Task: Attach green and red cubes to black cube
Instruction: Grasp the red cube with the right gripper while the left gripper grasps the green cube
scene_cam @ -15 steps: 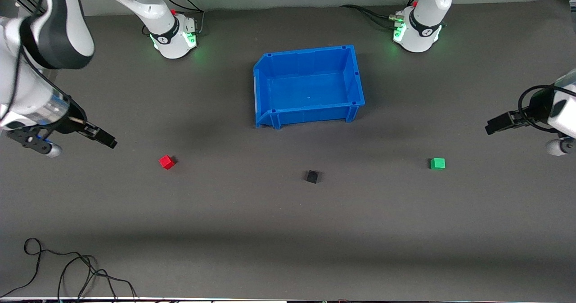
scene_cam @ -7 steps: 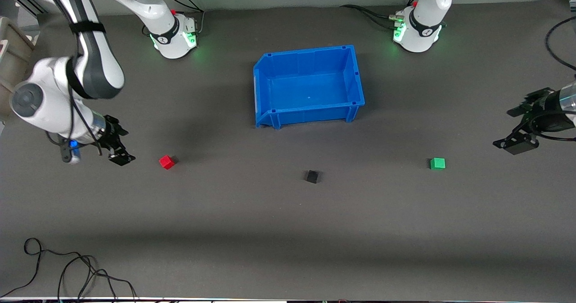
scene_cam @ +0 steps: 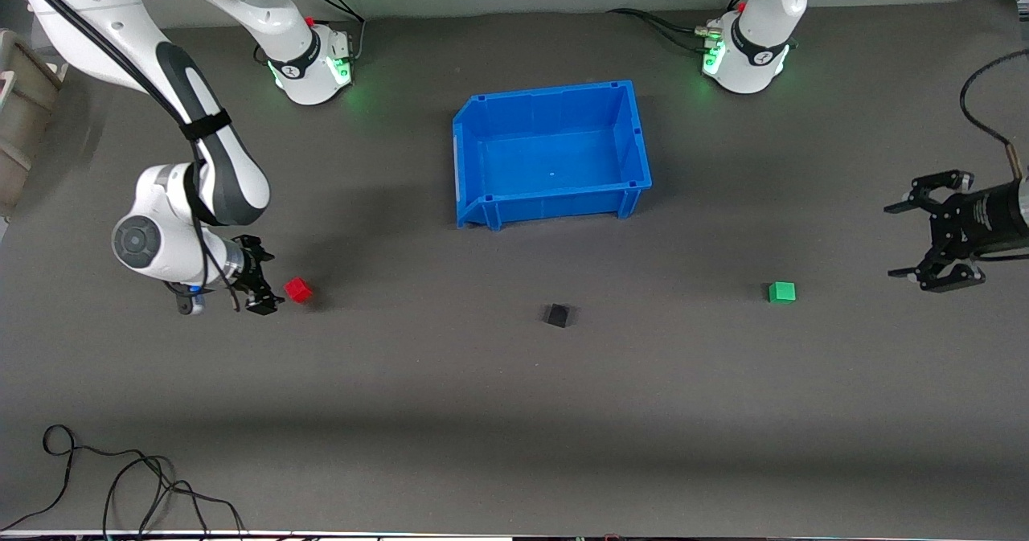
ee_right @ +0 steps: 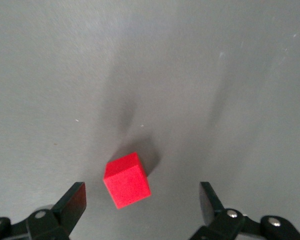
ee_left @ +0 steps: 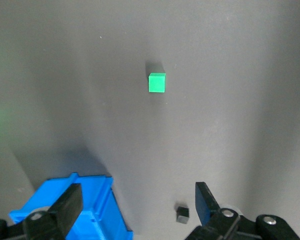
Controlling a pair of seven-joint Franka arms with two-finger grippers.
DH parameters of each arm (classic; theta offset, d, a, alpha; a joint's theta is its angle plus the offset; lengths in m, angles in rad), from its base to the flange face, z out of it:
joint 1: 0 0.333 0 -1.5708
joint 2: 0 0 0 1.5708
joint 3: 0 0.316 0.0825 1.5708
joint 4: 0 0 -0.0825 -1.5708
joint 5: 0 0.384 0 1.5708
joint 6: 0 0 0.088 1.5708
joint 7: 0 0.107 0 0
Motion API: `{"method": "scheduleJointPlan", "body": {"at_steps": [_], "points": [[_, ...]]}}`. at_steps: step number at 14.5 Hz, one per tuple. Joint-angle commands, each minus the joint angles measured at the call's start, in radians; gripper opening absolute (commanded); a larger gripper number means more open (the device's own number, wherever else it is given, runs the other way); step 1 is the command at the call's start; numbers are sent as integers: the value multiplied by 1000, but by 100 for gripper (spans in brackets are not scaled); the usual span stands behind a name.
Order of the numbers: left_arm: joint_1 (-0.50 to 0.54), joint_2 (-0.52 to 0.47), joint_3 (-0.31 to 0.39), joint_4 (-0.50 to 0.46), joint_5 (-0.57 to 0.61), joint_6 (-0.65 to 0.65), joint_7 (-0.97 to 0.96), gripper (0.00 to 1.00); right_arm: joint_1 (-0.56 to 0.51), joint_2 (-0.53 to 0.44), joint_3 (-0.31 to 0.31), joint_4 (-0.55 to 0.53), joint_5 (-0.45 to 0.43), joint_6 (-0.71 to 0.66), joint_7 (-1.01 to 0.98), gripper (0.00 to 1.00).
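My right gripper should lower about 5 cm first and only then close on the red cube (scene_cam: 297, 289) (ee_right: 127, 180), since empty table still shows between its fingers and the cube.
The red cube (scene_cam: 297, 289) lies on the dark table toward the right arm's end. My right gripper (scene_cam: 269, 282) is low beside it and open. In the right wrist view the red cube (ee_right: 127, 180) sits just ahead of the open fingertips, and the gripper (ee_right: 142, 196) touches nothing. The black cube (scene_cam: 557, 315) lies mid-table. The green cube (scene_cam: 781, 292) lies toward the left arm's end. My left gripper (scene_cam: 902, 239) is open and empty, well apart from the green cube. The left wrist view shows its gripper (ee_left: 137, 200), the green cube (ee_left: 157, 83) and the black cube (ee_left: 182, 213).
An empty blue bin (scene_cam: 635, 135) stands between the arm bases and the cubes; its corner shows in the left wrist view (ee_left: 90, 210). A loose black cable (scene_cam: 120, 485) lies at the table's near edge toward the right arm's end.
My right arm has swung in and down, bringing its gripper up to the red cube. My left gripper has turned and now shows its fingers spread, still apart from the green cube. The cubes have not moved.
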Motion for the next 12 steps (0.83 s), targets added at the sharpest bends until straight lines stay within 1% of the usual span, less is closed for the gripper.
{"method": "scheduleJointPlan", "body": {"at_steps": [1,2,4,6,7,8,9,12], "points": [[28,-15,-5,-167,-84,132,130,100,23,43,2,25,-26,-3,24,100],[50,-15,-5,-229,-121,198,168,100,29,44,2,26,-53,-3,24,100],[57,-12,-5,-332,-184,314,227,100,30,72,2,26,-136,-2,15,100],[58,16,-5,-413,-262,419,334,100,30,92,2,28,-216,30,14,100],[68,46,-5,-424,-314,442,381,100,30,93,4,28,-224,43,14,100],[83,72,-5,-426,-339,450,420,100,30,96,4,29,-224,50,18,100],[86,98,-5,-427,-349,462,445,100,30,98,7,29,-221,60,25,100],[83,173,-7,-438,-400,553,498,100,30,101,22,40,-212,72,30,100]]}}
